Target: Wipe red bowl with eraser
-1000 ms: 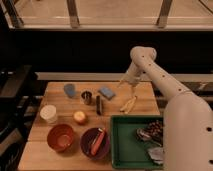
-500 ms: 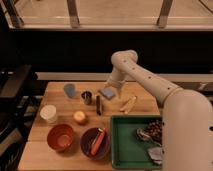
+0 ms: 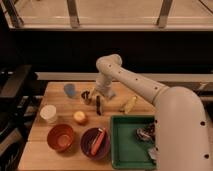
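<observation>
My gripper should carry the slim dark eraser to the red bowl (image 3: 61, 137), so next it needs to grab the eraser by its upper end.
The red bowl (image 3: 61, 137) stands near the table's front left, orange-red with a lighter inside. The eraser (image 3: 98, 105), a slim dark bar, lies flat on the table's middle, well behind and right of the bowl. My gripper (image 3: 102, 93) hangs open at the end of the white arm, pointing down just behind the eraser's far end and holding nothing. It covers the spot right behind the eraser.
A small metal cup (image 3: 86, 96) stands just left of the eraser, with a pale blue object (image 3: 70, 90) further left. Also on the table are a white cup (image 3: 48, 113), an orange fruit (image 3: 80, 117), a purple bowl (image 3: 95, 143) holding a red item, a banana (image 3: 128, 104) and a green tray (image 3: 131, 155).
The arm has swung left from above the banana to just behind the eraser, and it now hides part of the blue block. Nothing on the table has moved.
</observation>
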`<state>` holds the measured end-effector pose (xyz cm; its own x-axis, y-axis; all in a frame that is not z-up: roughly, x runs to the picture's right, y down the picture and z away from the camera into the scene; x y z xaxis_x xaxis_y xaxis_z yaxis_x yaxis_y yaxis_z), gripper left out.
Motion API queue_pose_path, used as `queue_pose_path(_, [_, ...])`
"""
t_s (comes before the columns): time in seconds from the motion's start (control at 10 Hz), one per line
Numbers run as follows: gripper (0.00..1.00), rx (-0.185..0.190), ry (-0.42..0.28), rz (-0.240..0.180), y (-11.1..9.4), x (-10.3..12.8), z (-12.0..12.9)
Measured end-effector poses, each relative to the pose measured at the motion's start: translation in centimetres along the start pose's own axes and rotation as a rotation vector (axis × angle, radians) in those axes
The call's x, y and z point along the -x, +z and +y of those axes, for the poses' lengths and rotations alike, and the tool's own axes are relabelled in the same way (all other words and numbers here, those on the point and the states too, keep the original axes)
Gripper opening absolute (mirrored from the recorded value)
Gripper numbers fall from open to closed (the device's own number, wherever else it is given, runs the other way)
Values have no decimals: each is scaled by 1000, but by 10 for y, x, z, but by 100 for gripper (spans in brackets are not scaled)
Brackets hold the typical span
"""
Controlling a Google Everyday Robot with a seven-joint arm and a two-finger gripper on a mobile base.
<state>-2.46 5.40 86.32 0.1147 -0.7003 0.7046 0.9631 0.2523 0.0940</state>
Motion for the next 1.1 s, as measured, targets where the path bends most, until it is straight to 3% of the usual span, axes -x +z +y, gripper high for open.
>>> queue_pose_path(0.3, [69, 15, 3, -14, 11, -6, 5])
queue_pose_path(0.8, [69, 63, 51, -42, 46, -37, 18])
queue_pose_path(1.1, [69, 73, 75, -58, 54, -44, 24])
